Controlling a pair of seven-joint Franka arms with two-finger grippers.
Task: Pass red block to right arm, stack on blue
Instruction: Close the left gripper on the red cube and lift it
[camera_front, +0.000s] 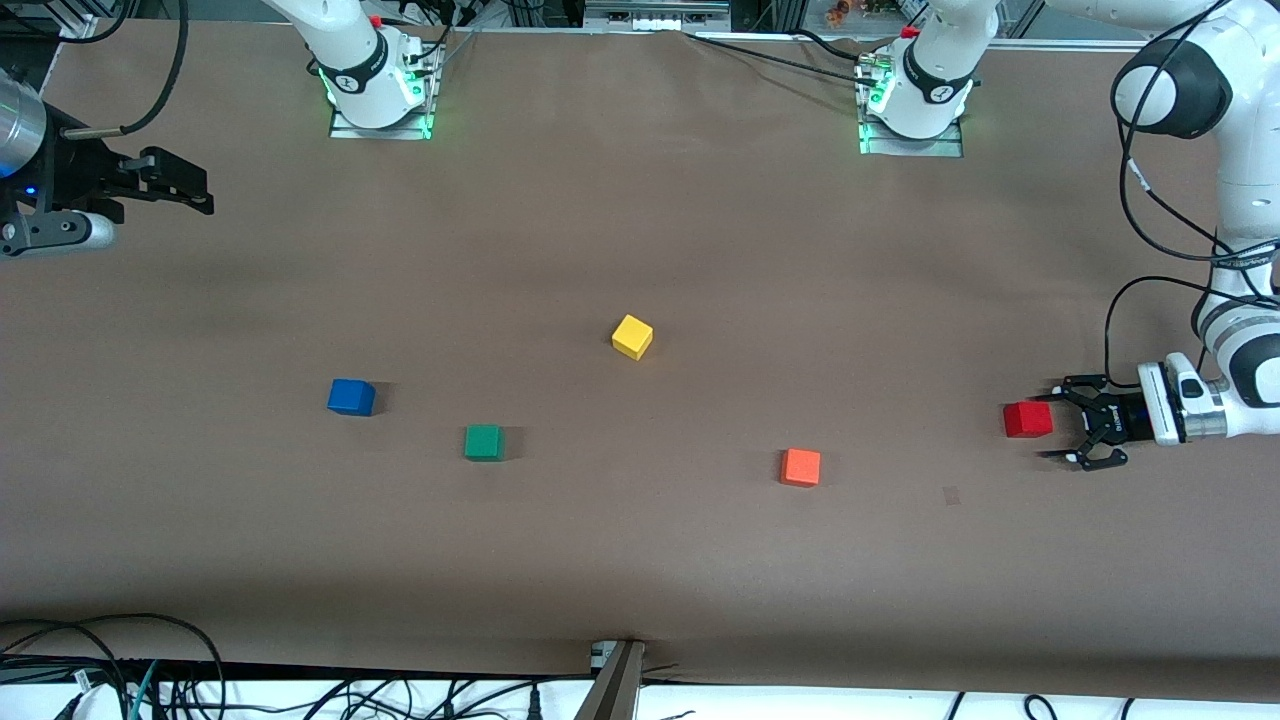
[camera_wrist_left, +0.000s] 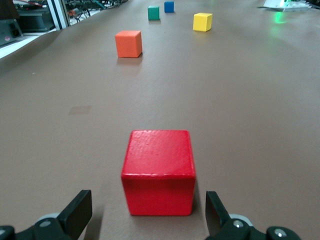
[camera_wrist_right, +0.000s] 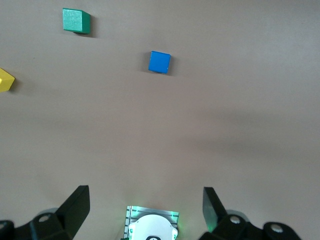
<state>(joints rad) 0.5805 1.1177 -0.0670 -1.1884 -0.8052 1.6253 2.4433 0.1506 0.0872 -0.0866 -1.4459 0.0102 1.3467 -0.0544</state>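
The red block (camera_front: 1028, 420) needs to be passed to the right arm (camera_front: 102, 180), so my left gripper will hold the block by its sides.
The red block (camera_front: 1028, 420) rests on the table at the left arm's end. My left gripper (camera_front: 1056, 423) is low, open and empty, with its fingertips level with the block's near face and not touching it. In the left wrist view the red block (camera_wrist_left: 159, 170) fills the gap just ahead of the left gripper (camera_wrist_left: 148, 204). The blue cube (camera_front: 351, 397) sits toward the right arm's end and also shows in the right wrist view (camera_wrist_right: 159, 61). My right gripper (camera_front: 178, 186) is open and empty, held high over the table's edge at its own end; it also shows in its wrist view (camera_wrist_right: 145, 200).
An orange cube (camera_front: 800, 467), a green cube (camera_front: 484, 442) and a yellow cube (camera_front: 632, 336) lie on the brown table between the red and blue cubes. Cables run along the table's front edge (camera_front: 620, 660).
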